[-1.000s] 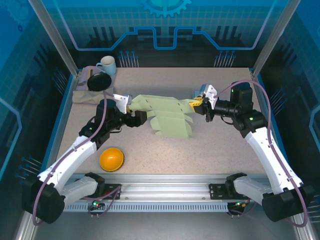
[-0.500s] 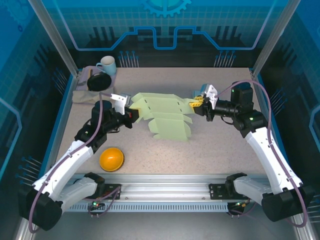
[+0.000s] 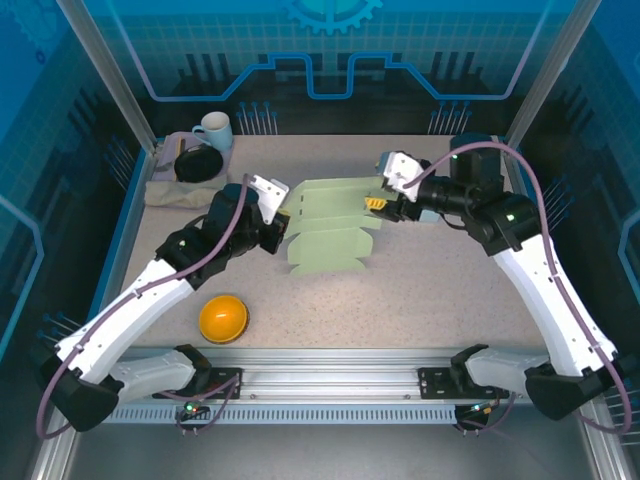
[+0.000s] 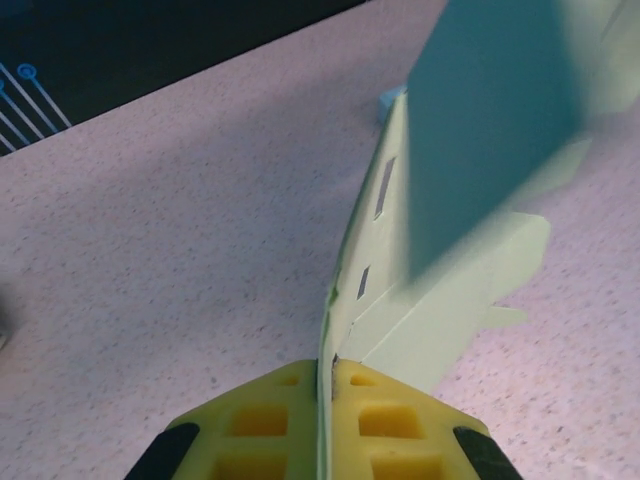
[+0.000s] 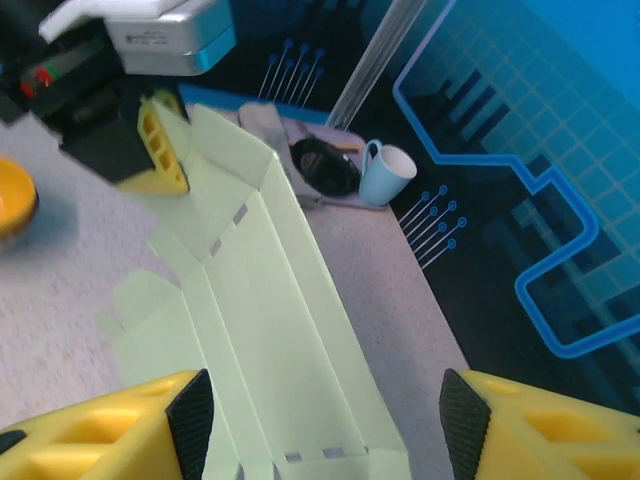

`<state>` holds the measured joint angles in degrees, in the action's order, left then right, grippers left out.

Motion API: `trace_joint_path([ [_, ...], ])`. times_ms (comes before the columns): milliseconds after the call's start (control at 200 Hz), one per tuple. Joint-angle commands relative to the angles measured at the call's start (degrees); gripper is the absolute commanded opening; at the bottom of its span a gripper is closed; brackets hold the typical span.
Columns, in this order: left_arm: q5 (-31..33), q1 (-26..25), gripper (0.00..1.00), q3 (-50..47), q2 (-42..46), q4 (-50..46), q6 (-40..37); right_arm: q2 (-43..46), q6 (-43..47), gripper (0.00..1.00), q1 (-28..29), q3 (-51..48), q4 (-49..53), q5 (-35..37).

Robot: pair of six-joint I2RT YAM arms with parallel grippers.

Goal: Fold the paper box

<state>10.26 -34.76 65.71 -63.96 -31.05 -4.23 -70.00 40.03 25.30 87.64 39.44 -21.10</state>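
The right gripper pinches the paper box's far edge (image 5: 372,462) next, at the end opposite my left gripper, to fold the paper box's side.
The paper box (image 3: 330,232) is a flat pale green cut-out with creases and flaps, standing on edge mid-table, held up by my left gripper. My left gripper (image 3: 274,214) is shut on its left edge; in the left wrist view the yellow fingertips (image 4: 300,385) pinch the thin sheet of the paper box (image 4: 440,300), which stands on edge. My right gripper (image 3: 385,186) hovers open over the box's right end. In the right wrist view the right gripper (image 5: 327,420) spreads wide above the paper box (image 5: 270,300) without touching it, and the left gripper (image 5: 160,150) shows at the far end.
An orange bowl (image 3: 223,318) sits near the front left. A pale blue mug (image 3: 213,130) and a black round object (image 3: 198,163) on a grey cloth stand at the back left corner. Metal posts frame the table.
My left gripper has shut on the box's left edge and swung it up and rightward. My right gripper has opened, let go of the right end, and risen slightly leftward.
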Motion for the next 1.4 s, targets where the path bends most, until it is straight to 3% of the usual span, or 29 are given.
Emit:
trace_joint_path([
  [0, 4.0, -0.5, 0.0, 3.1, 0.0, -4.2, -4.3, -5.3, 11.0, 0.63, 2.8, 4.9, 9.8, 9.5],
  [480, 2.3, -0.9, 0.0, 0.3, 2.7, -5.0, -9.6, -16.5, 16.8, 0.58, 7.9, 10.9, 14.7, 20.1],
  [1185, 0.7, -2.1, 0.0, -0.6, 2.2, -4.3, -10.5, -18.0, 19.5, 0.56, 8.5, 12.4, 11.1, 22.9],
  [1396, 1.0, -2.5, 0.0, -1.0, 2.5, -4.3, -10.7, -20.1, 19.7, 0.45, 8.0, 13.2, 12.7, 22.1],
])
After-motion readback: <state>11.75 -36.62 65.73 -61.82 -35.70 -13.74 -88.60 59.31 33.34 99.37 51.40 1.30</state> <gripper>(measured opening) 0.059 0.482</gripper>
